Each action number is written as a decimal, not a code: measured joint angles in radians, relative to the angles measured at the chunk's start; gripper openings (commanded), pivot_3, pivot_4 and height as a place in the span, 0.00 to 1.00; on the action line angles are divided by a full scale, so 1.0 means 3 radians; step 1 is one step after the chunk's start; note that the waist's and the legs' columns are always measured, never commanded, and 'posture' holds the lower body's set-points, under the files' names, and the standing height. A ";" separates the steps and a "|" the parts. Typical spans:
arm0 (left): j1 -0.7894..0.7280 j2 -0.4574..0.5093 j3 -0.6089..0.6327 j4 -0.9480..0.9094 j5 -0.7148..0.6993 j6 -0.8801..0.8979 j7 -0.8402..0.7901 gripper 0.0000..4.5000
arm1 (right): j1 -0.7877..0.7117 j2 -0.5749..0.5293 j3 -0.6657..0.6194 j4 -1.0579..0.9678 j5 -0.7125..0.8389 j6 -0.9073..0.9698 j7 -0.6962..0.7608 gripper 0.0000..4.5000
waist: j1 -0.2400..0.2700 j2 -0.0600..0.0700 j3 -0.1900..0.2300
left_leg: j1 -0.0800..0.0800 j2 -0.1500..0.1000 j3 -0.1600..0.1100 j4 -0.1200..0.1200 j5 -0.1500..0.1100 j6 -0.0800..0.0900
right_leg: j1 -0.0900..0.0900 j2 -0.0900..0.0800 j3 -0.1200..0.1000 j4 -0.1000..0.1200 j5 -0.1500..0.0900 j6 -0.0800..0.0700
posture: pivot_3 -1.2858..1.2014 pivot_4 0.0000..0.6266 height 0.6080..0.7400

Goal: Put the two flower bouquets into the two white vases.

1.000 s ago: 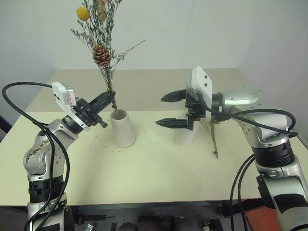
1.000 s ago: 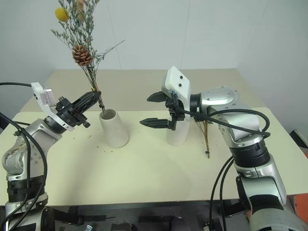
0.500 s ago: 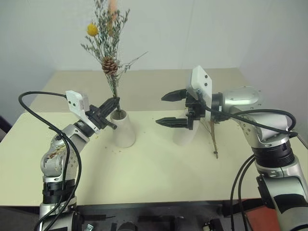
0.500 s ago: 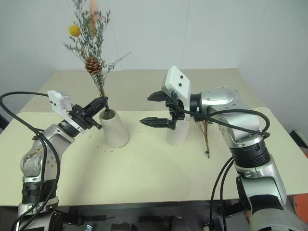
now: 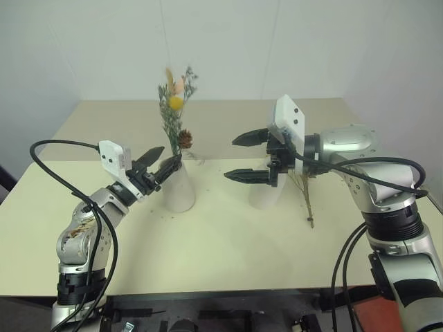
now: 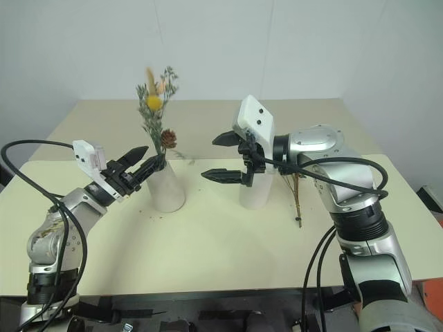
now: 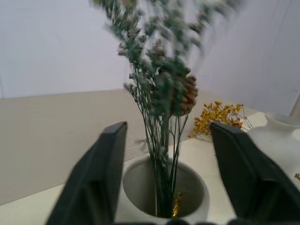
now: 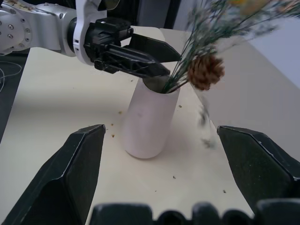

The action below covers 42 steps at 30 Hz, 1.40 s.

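The right gripper takes hold of the mustard-yellow bouquet (image 5: pixel 305 196) by its thin brown stems next, to put it into its vase.
The mixed bouquet (image 5: pixel 174 116) of grey-green sprigs, pine cone and yellow ball stands with its stems inside the tapered white vase (image 5: pixel 180 191). My left gripper (image 5: pixel 170 156) is open at the vase's mouth, one finger on each side of the stems and holding nothing. In the left wrist view the stems (image 7: pixel 164 154) drop into the vase's opening (image 7: pixel 140 185). My right gripper (image 5: pixel 230 158) hangs open and empty above the table, in front of the second white vase (image 5: pixel 261 196). The mustard-yellow bouquet (image 5: pixel 305 196) lies on the table beside that vase.
Small crumbs of dried plant lie on the cream table (image 5: pixel 221 242) around the tapered vase. A pale wall stands behind the table's far edge. The left wrist view shows the yellow cluster (image 7: pixel 218 117) and the narrow-necked vase (image 7: pixel 279 136) beyond the tapered vase.
My left gripper lowered the mixed bouquet into the tapered vase and opened, letting it go; the bouquet dropped deeper. The right arm stayed still.
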State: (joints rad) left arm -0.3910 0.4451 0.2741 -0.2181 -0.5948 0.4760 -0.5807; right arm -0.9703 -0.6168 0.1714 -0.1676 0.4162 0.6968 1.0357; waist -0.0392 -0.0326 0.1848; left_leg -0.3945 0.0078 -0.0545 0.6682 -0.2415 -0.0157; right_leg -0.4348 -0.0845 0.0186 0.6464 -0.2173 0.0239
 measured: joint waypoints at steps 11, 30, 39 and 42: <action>0.0700 0.0399 0.0306 -0.0869 -0.0467 0.0416 0.0081 0.99 | 0.0003 0.0002 0.0000 0.0012 -0.0002 0.0000 0.0013 1.00 | -0.0001 0.0000 0.0000 | 0.0002 0.0001 0.0000 0.0000 0.0000 0.0000 | 0.0001 0.0001 0.0000 0.0000 0.0000 0.0000 | 0.52 0.24 1.00; -0.0618 0.1221 -0.0593 -0.1059 -0.1285 0.1215 -0.0461 0.99 | 0.0180 -0.0810 -0.0407 0.0063 -0.0003 0.0250 -0.0048 1.00 | 0.0075 0.0001 0.0001 | 0.0027 0.0003 0.0000 -0.0005 -0.0001 0.0002 | 0.0037 0.0005 -0.0004 -0.0019 -0.0002 0.0001 | 0.52 0.24 1.00; -0.1506 0.0881 -0.1365 -0.0534 -0.0804 0.1421 -0.0501 0.99 | 0.0526 -0.1242 -0.0589 0.0214 -0.0062 0.0454 -0.0118 1.00 | 0.0070 0.0001 0.0003 | 0.0026 0.0002 0.0001 -0.0004 -0.0002 0.0002 | 0.0036 0.0005 -0.0002 -0.0018 -0.0002 0.0001 | 0.52 0.24 1.00; -0.1832 0.0759 -0.1540 -0.0232 -0.0566 0.1531 -0.0479 0.99 | 0.0503 -0.1295 -0.0542 0.0234 -0.0086 0.0887 -0.0284 1.00 | 0.0062 0.0001 0.0003 | 0.0026 0.0002 0.0001 -0.0004 -0.0002 0.0003 | 0.0036 0.0005 -0.0001 -0.0018 -0.0002 0.0001 | 0.52 0.24 1.00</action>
State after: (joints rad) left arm -0.9406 0.6727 -0.1879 -0.2877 -0.7646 0.9354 -0.7243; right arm -0.8193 -1.0054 0.0087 -0.0973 0.3905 0.9629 0.9506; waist -0.0207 -0.0324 0.1856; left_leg -0.3867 0.0085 -0.0540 0.6670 -0.2420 -0.0150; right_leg -0.4239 -0.0830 0.0182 0.6409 -0.2180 0.0243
